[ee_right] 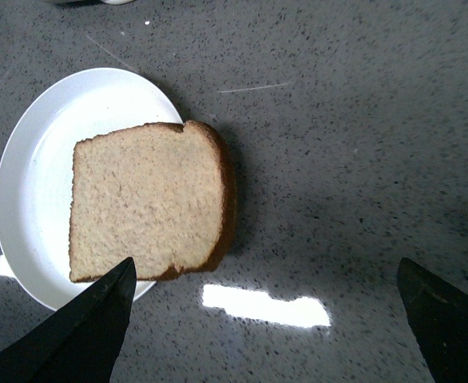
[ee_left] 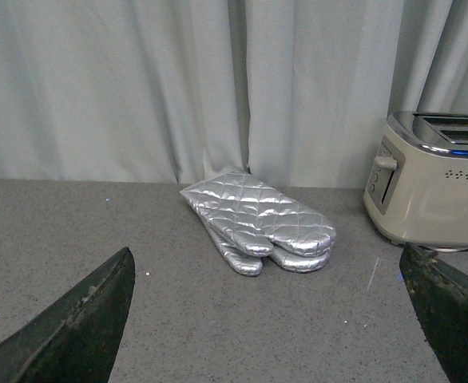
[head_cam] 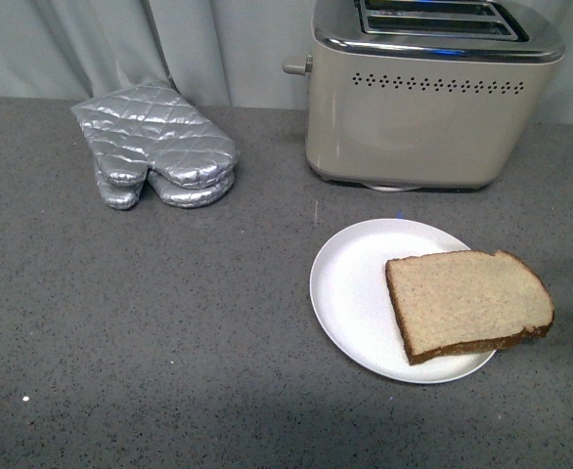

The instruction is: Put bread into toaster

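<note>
The right gripper grabs the bread by its rounded top crust point(ee_right: 224, 187) next, which leaves the bread's flat bottom free to enter the toaster slot.
The bread point(head_cam: 467, 303), a tan slice with a dark crust, lies flat on a white plate point(head_cam: 350, 293), its rounded top hanging over the plate's right edge. The beige toaster point(head_cam: 428, 98) with chrome top and two empty slots stands upright behind the plate. Neither arm shows in the front view. My right gripper point(ee_right: 270, 319) is open and empty, high above the counter, with the bread point(ee_right: 150, 211) and plate point(ee_right: 34, 175) below it, off to one finger's side. My left gripper point(ee_left: 274, 319) is open and empty, low over the counter, with the toaster point(ee_left: 434, 187) ahead at one side.
A pair of silver quilted oven mitts point(head_cam: 159, 147) lies on the grey speckled counter point(head_cam: 169, 332), left of the toaster; it also shows in the left wrist view point(ee_left: 258, 222). A pale curtain point(ee_left: 178, 88) hangs along the counter's back edge.
</note>
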Robot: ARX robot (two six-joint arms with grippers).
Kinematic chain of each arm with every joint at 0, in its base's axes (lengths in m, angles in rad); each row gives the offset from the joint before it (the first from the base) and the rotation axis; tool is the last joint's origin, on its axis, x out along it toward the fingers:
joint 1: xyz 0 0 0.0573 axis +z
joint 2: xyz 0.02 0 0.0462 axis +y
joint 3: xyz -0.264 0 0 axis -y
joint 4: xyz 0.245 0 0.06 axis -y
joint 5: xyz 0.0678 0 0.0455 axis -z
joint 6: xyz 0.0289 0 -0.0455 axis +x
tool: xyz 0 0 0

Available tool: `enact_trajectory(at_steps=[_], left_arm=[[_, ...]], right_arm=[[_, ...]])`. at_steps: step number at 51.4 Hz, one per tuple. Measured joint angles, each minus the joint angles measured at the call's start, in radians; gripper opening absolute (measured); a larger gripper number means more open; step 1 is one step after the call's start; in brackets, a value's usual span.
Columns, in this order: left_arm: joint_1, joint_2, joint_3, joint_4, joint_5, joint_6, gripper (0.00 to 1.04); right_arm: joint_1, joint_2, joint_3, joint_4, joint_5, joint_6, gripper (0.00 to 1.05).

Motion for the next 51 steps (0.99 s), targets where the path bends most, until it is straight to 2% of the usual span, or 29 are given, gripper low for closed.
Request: enact_trajectory(at_steps=[16,34,44,49,51], left_arm=[[0.000,0.000,0.000,0.000,0.000,0.000,0.98],[0.000,0.000,0.000,0.000,0.000,0.000,0.98],[0.000,0.000,0.000,-0.001,0.000,0.000,0.98],[0.000,0.000,0.000,-0.001,0.000,0.000,0.98],[0.000,0.000,0.000,-0.001,0.000,0.000,0.98]], right_arm=[[0.031,0.241,0.106,-0.029,-0.066,0.079,0.95],[0.119,0.417,0.167,0.119,-0.111,0.290,0.94],[0.135,0.419,0.187,0.103,-0.092,0.340,0.56],[0.136,0.420,0.193,0.096,-0.072,0.349,0.41],[0.136,0.418,0.193,0.095,-0.074,0.360,0.33]])
